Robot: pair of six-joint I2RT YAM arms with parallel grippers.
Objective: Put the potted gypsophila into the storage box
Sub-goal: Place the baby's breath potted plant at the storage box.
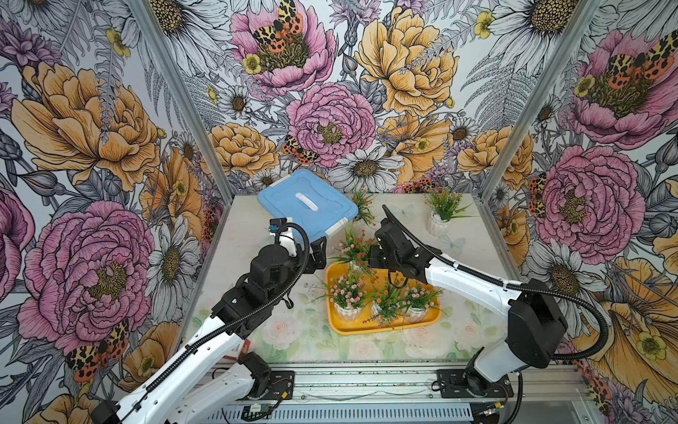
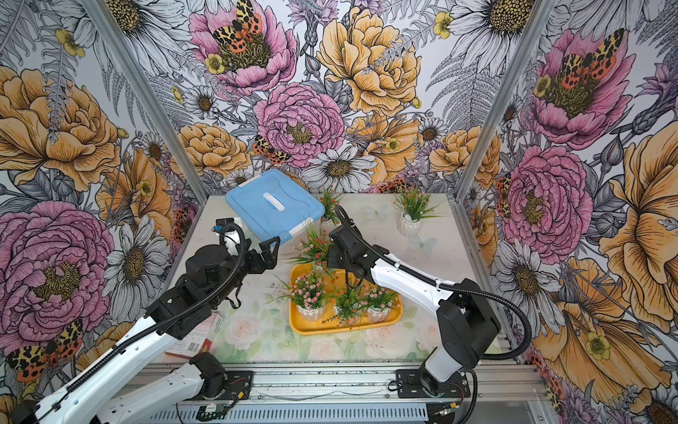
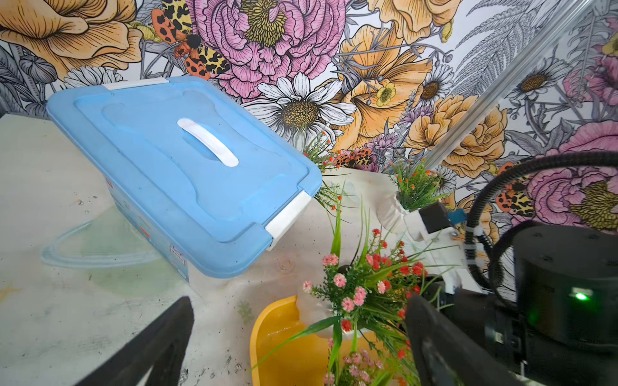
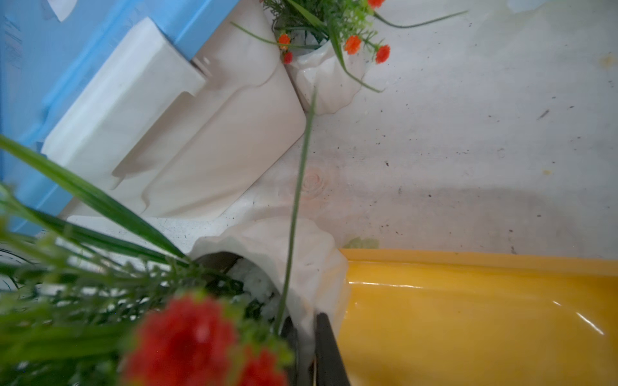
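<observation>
The tray's back edge runs beneath the white pot, so it would end there if I opened now. My right gripper should keep holding it, lower it about 6 cm and bring it about 3 cm back toward my base first, then let go inside the tray.
A shallow yellow tray is in the middle of the table. Three potted gypsophila (image 1: 348, 293) (image 1: 387, 303) (image 1: 418, 299) stand inside it. A fourth potted gypsophila (image 1: 355, 249) (image 3: 314, 310) with pink and red flowers is at the tray's back left corner. My right gripper (image 4: 306, 337) is shut on its white pot's rim (image 4: 301, 254), and I cannot tell whether the pot rests on anything. My left gripper (image 1: 318, 255) (image 3: 297, 320) is open and empty, left of that plant and of the tray's back left corner.
A blue-lidded box (image 1: 306, 205) (image 3: 187, 160) with a white handle stands at the back left. One potted plant (image 1: 363, 207) (image 4: 327, 87) sits against its right end, another (image 1: 440, 220) (image 2: 410, 224) at the back right. A red-and-white packet (image 2: 194, 341) lies under the left arm.
</observation>
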